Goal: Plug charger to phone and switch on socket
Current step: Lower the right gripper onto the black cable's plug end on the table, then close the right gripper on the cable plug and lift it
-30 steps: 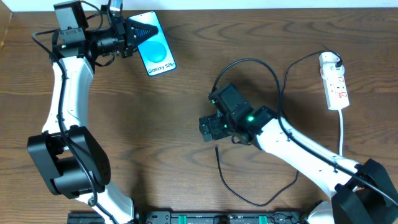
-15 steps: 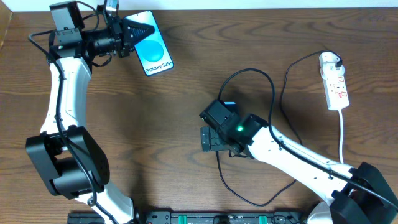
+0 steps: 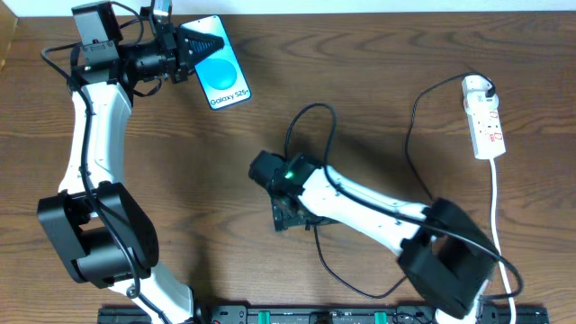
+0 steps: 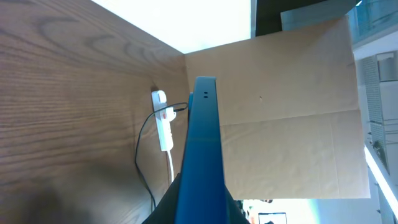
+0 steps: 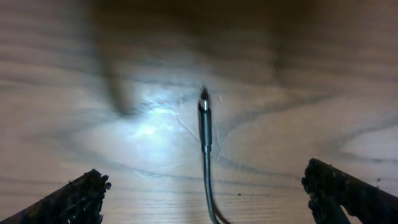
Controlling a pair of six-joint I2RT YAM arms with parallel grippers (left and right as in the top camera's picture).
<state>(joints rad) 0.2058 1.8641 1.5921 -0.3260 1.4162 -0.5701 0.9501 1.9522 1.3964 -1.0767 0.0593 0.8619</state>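
The charger needs to be grabbed next by the black housing behind its plug tip (image 5: 206, 130) with my right gripper, so that the metal tip stays free to plug into the phone.
My left gripper (image 3: 200, 45) is shut on the top end of the phone (image 3: 227, 76) at the table's far left; its blue "Galaxy S25" screen faces up. In the left wrist view the phone (image 4: 202, 149) shows edge-on between my fingers (image 4: 205, 208). The charger, a thin black cable (image 3: 410, 135), loops across the table's middle. Its plug tip (image 5: 203, 99) lies on the wood ahead of my right gripper (image 5: 208, 193), which is open wide with the cable running between its fingers. That gripper (image 3: 290, 214) hangs low over the table's middle. The white socket (image 3: 483, 117) lies at the far right.
The socket's white cord (image 3: 494, 193) runs down the right side. A brown cardboard wall (image 4: 286, 99) stands beyond the table, and the socket (image 4: 161, 121) shows in front of it. A black rail (image 3: 315, 315) runs along the front edge.
My right arm has swung left and toward the front, and the cable loop shifted left with it. My left gripper drew the phone slightly left, then held still.
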